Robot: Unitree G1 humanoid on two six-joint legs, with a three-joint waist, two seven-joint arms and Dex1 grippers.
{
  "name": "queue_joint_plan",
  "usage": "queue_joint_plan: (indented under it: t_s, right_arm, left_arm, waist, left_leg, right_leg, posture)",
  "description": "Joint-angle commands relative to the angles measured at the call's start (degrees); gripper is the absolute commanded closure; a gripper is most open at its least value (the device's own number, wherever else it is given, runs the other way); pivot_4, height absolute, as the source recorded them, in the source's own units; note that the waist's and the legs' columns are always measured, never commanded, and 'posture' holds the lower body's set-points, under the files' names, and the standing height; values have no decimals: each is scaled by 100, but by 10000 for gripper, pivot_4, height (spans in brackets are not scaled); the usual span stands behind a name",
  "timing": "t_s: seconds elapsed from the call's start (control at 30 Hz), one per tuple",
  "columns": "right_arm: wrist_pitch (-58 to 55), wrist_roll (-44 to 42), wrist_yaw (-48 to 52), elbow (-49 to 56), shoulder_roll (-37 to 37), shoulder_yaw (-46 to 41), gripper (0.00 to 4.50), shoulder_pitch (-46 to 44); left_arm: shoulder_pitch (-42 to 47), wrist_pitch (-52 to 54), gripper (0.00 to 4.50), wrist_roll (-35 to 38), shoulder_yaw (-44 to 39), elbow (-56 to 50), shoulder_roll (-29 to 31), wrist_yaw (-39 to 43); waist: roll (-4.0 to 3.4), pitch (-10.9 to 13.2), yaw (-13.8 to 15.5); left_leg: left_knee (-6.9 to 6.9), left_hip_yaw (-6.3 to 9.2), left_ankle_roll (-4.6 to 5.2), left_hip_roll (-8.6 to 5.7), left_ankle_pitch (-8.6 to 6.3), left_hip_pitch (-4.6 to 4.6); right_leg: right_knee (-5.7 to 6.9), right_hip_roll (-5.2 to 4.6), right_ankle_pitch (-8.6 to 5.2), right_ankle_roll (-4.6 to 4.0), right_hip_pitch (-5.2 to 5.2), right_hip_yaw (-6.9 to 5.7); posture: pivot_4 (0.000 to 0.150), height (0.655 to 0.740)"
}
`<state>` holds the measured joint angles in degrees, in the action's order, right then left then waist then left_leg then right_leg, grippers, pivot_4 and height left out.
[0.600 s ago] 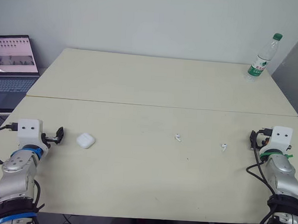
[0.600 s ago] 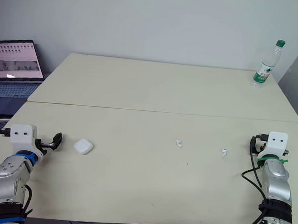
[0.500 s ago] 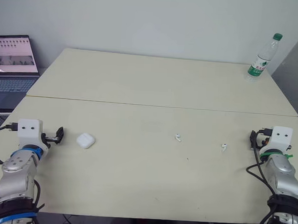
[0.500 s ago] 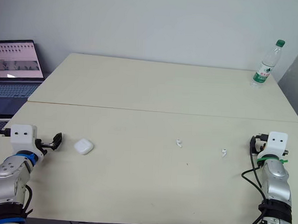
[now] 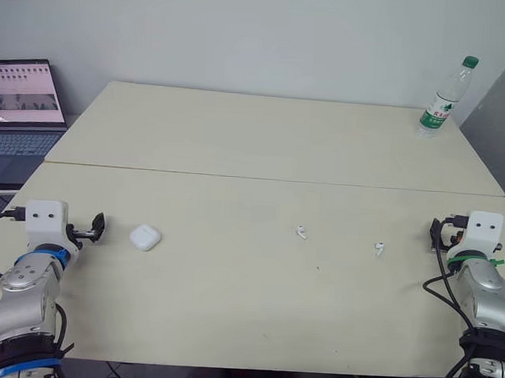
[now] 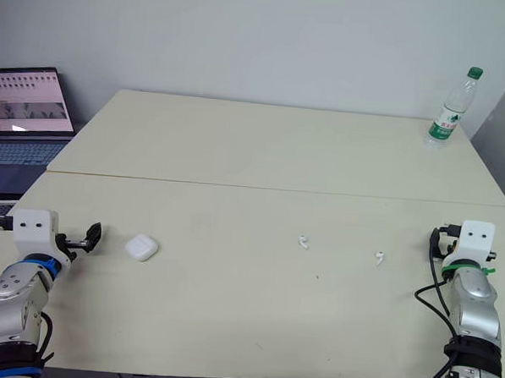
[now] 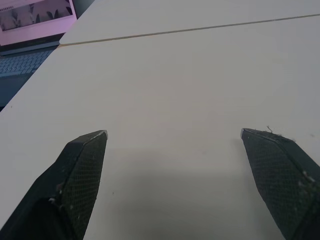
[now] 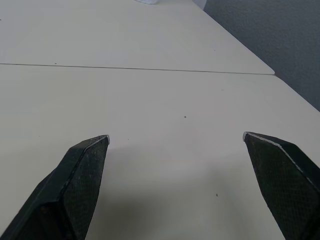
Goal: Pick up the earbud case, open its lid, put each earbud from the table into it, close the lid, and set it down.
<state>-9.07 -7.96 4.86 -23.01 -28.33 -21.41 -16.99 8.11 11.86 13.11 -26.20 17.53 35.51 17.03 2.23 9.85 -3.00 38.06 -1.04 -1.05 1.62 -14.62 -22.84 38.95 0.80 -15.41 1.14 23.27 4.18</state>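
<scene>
The left gripper will next grab the white earbud case (image 5: pixel 146 237) by its rounded side edges, so that the robot can lift it for filling with the earbuds.
A white earbud case (image 5: pixel 146 237), lid closed, lies on the pale table (image 5: pixel 254 155) at the near left. My left gripper (image 5: pixel 94 226) hovers a short way to its left, open, with only bare table between its fingers (image 7: pixel 85 165) in the left wrist view. One white earbud (image 5: pixel 301 233) rests near the table's middle and a second earbud (image 5: pixel 379 247) lies further right. My right gripper (image 5: pixel 437 233) is at the right edge, to the right of that second earbud, open and holding nothing, as its widely spread fingers (image 8: pixel 82 170) show.
A clear water bottle (image 5: pixel 444 97) with a green cap stands at the far right corner. An open laptop (image 5: pixel 20 101) sits beyond the table's left side. A seam (image 5: pixel 270 179) runs across the table between its two halves.
My right gripper has drawn slightly to the right, away from the earbud. My left gripper has edged a little left, away from the case. The case and earbuds lie where they were.
</scene>
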Motion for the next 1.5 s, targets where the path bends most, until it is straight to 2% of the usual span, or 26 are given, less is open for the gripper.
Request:
queue_joint_plan:
  t_s: [0.03, 0.2, 0.33, 0.43, 0.57, 0.67, 0.97, 1.23, 1.33, 1.43, 1.47, 1.5]
  right_arm:
    - [126, -42, -9, 198, -82, -121, 0, -41]
    - [8, -168, 531, 508, -190, 104, 0, -249]
    - [-254, -469, 1733, 992, -251, 667, 0, -558]
    - [-675, -886, 2758, 1457, -241, 1163, 0, -830]
    - [-1719, -1821, 4205, 2179, -234, 1850, 0, -1224]
    - [-2324, -2252, 4904, 2626, -306, 2253, 0, -1477]
    - [-3347, -2847, 5495, 3481, -192, 2879, 0, -1912]
    - [-3453, -2842, 5552, 3594, -263, 2892, 0, -2000]
    - [-3437, -2824, 5529, 3601, -256, 2885, 0, -1995]
    - [-3428, -2810, 5535, 3633, -278, 2893, 0, -1939]
    - [-3420, -2799, 5539, 3636, -289, 2895, 0, -1930]
    - [-3419, -2794, 5529, 3627, -287, 2886, 0, -1936]
  left_arm:
    - [30, -51, 115, 232, -226, -351, 136, 192]
    - [-193, 528, 115, 1018, -523, -1111, 482, 1044]
    - [-647, 1526, 115, 1904, -380, -2211, 1013, 2207]
    - [-905, 2133, 115, 2224, -133, -2725, 1455, 2839]
    - [-1029, 2129, 115, 1866, 488, -2603, 1890, 3439]
    - [-876, 1936, 115, 1604, 759, -2294, 1962, 3590]
    - [-243, 1048, 115, 899, 1380, -1158, 1736, 3914]
    - [-84, 756, 115, 623, 1515, -491, 1627, 4045]
    - [-72, 673, 6270, 554, 1556, -389, 1573, 4077]
    - [-92, 643, 15412, 563, 1559, -379, 1548, 4165]
    - [-99, 642, 17412, 567, 1559, -384, 1543, 4179]
    - [-103, 636, 17498, 566, 1558, -392, 1539, 4191]
  waist:
    - [0, 0, 0]
    - [0, 1, -9]
    - [-8, 5, -52]
    - [-12, 7, -60]
    - [-19, 11, -27]
    - [-21, 13, -14]
    - [-21, 14, 47]
    - [-21, 14, 74]
    - [-21, 14, 79]
    - [-21, 14, 80]
    - [-21, 14, 81]
    - [-21, 14, 81]
  left_leg:
    - [0, 0, 0, 0, 0, 0]
    - [0, 0, 0, 1, 0, 0]
    - [-2, -9, 0, 4, 0, 5]
    - [-7, -13, 0, 9, 0, 10]
    - [-10, 8, 0, 8, 0, 7]
    - [-11, 19, 0, 8, 0, 2]
    - [-9, 38, 0, 8, 0, -8]
    - [-10, 41, 0, 8, 0, -12]
    - [-9, 42, 0, 7, 0, -12]
    - [-9, 40, 0, 7, -1, -12]
    - [-9, 40, 0, 7, -1, -12]
    - [-9, 41, 0, 7, -1, -12]
  right_leg:
    - [0, 0, 0, 0, 0, 0]
    - [0, 0, 0, 0, 1, 0]
    - [3, 2, 0, -1, 2, 1]
    - [3, 8, -4, -5, 2, 1]
    - [3, 12, -12, -19, 3, -9]
    - [3, 12, -18, -29, 4, -19]
    - [3, 8, -24, -38, 6, -40]
    - [2, 5, -25, -40, 10, -45]
    - [3, 5, -25, -40, 10, -45]
    - [3, 4, -25, -40, 10, -44]
    - [3, 4, -25, -40, 10, -44]
    - [3, 4, -25, -40, 10, -44]
  posture:
    - [1500, 7400]
    - [1500, 7400]
    - [1500, 7400]
    - [1500, 7400]
    - [1500, 7400]
    - [1500, 7400]
    - [1500, 7400]
    - [1500, 7400]
    - [1500, 7400]
    - [1500, 7400]
    - [1500, 7400]
    - [1500, 7400]
